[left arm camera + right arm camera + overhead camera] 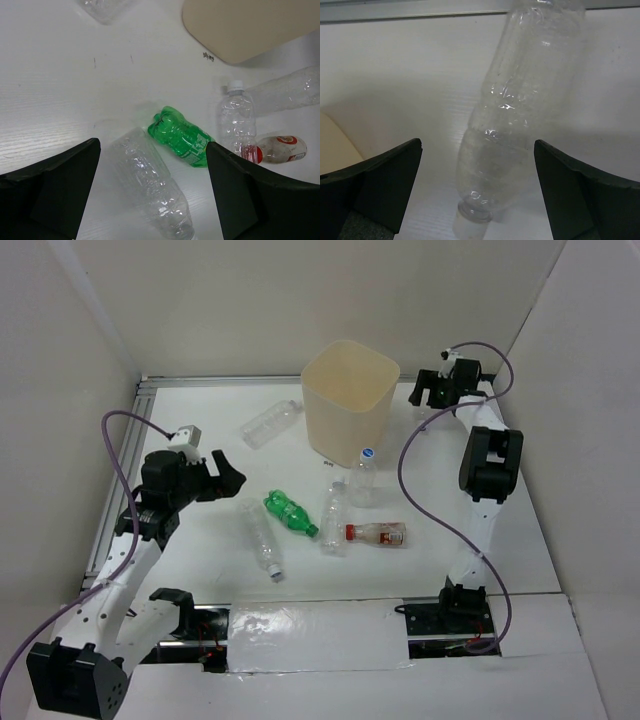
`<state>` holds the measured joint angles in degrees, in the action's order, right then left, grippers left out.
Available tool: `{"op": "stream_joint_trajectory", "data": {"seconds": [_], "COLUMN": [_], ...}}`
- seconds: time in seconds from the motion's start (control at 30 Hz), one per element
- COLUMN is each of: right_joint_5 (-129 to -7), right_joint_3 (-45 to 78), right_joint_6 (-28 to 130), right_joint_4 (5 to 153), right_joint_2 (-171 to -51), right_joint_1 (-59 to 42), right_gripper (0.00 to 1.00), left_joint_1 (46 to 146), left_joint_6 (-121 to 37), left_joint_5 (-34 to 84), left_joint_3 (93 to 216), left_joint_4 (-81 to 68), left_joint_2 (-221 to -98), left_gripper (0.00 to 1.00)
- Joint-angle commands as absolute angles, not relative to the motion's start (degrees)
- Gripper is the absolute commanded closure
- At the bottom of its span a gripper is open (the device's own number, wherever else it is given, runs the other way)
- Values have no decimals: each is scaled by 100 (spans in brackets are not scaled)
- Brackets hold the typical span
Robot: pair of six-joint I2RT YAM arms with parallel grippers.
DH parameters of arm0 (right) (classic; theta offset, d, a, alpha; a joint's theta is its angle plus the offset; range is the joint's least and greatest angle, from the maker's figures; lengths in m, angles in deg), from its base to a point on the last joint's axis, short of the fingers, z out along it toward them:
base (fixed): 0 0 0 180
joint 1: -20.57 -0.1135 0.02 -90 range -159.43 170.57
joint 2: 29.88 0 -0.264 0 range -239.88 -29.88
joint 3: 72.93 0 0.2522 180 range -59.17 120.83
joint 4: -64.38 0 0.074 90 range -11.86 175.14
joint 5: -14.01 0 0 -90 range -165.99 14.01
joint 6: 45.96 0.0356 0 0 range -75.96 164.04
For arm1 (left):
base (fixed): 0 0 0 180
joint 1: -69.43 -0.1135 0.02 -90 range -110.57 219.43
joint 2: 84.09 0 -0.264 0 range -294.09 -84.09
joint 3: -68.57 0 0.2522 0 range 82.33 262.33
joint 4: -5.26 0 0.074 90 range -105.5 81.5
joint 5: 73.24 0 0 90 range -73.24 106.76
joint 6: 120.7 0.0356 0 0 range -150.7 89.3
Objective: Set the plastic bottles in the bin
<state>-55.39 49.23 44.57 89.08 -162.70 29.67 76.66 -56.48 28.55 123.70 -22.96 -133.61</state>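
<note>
My fingers are above the white-capped bottle (pixel 515 115) in the right wrist view. It isn't time to close yet: my right gripper needs to come down first, then close on the bottle.
The beige bin (pixel 350 400) stands at the back centre. On the table in front of it lie a clear bottle (pixel 262 538), a green bottle (pixel 290 513), another clear bottle (pixel 335 517) and a red-label bottle (pixel 376 533). A blue-capped clear bottle (pixel 365 476) stands upright by the bin. One more clear bottle (pixel 271 424) lies at the back left. My left gripper (pixel 228 472) is open above the table; its wrist view shows the jaws (pixel 152 145) straddling the clear bottle (pixel 150 185) beside the green bottle (pixel 182 140). My right gripper (pixel 428 392) is open, with a white-capped clear bottle (pixel 515 115) lying between its jaws.
White walls enclose the table on the left, back and right. An aluminium rail (pixel 220 380) runs along the back edge. The bin's wall (pixel 335 145) shows at the left of the right wrist view. The bin's base (pixel 250 25) shows at the top of the left wrist view.
</note>
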Motion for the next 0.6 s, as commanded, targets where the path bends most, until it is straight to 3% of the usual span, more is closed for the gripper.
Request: {"op": "stream_joint_trajectory", "data": {"seconds": [0.0, 0.13, 0.27, 0.4, 0.43, 0.57], "right_joint_5": [-6146, -6895, -7063, -6721, -6607, -5648], "right_joint_3": [5332, 5412, 5281, 5070, 4991, 4701], "right_joint_6": [4702, 4702, 4641, 4536, 4535, 4535], "right_joint_4": [8500, 8447, 8447, 8447, 8577, 8790], "right_joint_2": [-16584, -16866, -16998, -16797, -16709, -15911], "right_joint_1": [2813, 2611, 2488, 2487, 2539, 2812], "right_gripper": [0, 1, 12, 41, 54, 78], "left_joint_1": [7743, 7857, 7962, 8077, 8129, 8235], "left_joint_6": [-5724, -5777, -5829, -5830, -5891, -5891], "left_joint_5": [2705, 2599, 2537, 2476, 2476, 2476], "left_joint_3": [12478, 12530, 12584, 12532, 12531, 12469], "left_joint_4": [-2247, -2361, -2361, -2283, -2282, -2089], "left_joint_2": [-13296, -13243, -13296, -13349, -13349, -13409], "left_gripper": [0, 0, 2, 4, 4, 4]}}
